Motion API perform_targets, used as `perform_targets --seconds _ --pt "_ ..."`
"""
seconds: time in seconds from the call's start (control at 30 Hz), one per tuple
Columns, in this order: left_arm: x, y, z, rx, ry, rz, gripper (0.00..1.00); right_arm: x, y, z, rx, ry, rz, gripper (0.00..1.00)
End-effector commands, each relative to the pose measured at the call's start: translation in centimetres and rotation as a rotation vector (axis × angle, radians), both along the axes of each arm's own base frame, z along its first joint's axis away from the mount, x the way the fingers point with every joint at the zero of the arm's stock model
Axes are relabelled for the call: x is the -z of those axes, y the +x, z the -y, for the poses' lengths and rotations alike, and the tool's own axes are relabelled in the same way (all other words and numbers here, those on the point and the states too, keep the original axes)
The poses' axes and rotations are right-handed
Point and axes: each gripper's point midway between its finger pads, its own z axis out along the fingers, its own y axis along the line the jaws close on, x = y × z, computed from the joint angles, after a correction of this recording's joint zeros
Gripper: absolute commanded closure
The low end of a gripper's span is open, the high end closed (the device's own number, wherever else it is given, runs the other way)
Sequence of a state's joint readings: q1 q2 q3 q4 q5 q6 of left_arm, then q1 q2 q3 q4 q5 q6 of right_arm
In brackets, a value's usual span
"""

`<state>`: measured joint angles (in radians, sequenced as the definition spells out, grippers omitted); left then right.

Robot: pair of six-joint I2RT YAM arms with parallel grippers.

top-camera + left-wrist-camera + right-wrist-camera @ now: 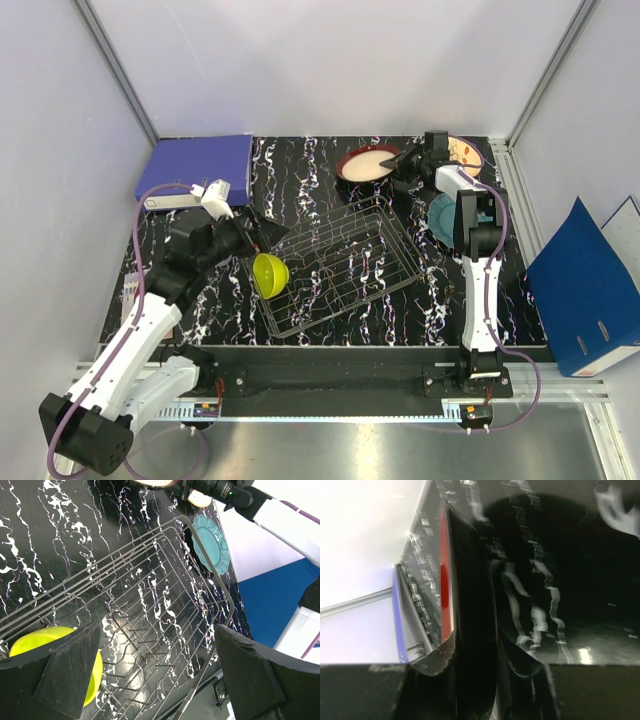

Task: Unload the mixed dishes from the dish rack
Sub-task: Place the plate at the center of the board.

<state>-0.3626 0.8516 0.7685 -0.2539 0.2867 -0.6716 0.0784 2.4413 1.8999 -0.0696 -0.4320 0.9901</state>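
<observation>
I should open my right gripper now: the cream plate with the red rim is free of the rack and above flat, empty table, so it would land on the tabletop.
The wire dish rack [345, 262] sits mid-table and also fills the left wrist view [165, 600]. A small yellow-green bowl [270, 274] lies tilted at its left end, partly behind my left finger [35, 639]. My left gripper [262, 234] hovers open just above that bowl, holding nothing [160, 680]. My right gripper [407, 158] is shut on the right edge of the cream plate with the dark red rim [365, 163], its dark underside showing between my fingers [475, 610]. The teal plate [440, 215] lies right of the rack, half under the right arm [211, 542]. A cream plate with orange markings [465, 150] sits behind it. No lavender cup shows.
A blue ring binder [197, 168] lies at the back left. A second blue binder [585, 290] stands off the table's right edge. White walls enclose the back and both sides.
</observation>
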Motion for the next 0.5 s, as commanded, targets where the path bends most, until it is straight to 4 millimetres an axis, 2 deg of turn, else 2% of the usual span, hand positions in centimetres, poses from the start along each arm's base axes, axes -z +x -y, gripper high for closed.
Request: perform_targets --seconds 0.0,0.13,0.17,0.33,0.43,0.47 --pt "-0.79 0.33 0.18 0.01 -0.007 0.038 0.01 -4.74 1.37 -0.86 -0.026 0.024 0.113 1.0" --pt "-0.43 0.4 0.21 0.01 -0.005 0.027 0.01 -4.02 1.28 -0.92 -0.029 0.019 0.092 1.0" --pt "-0.46 0.31 0.26 0.013 -0.007 0.025 0.01 -3.93 1.27 -0.94 -0.03 0.019 0.091 0.96" --pt "-0.3 0.32 0.29 0.015 -0.006 0.021 0.01 -4.1 1.16 -1.09 -0.037 0.028 0.089 0.59" --pt "-0.34 0.33 0.3 0.014 -0.008 0.021 0.01 -4.38 1.03 -0.96 -0.033 0.029 0.089 0.42" --pt "-0.34 0.31 0.32 0.016 -0.008 0.021 0.01 -4.5 0.99 -1.04 -0.033 0.028 0.09 0.4"
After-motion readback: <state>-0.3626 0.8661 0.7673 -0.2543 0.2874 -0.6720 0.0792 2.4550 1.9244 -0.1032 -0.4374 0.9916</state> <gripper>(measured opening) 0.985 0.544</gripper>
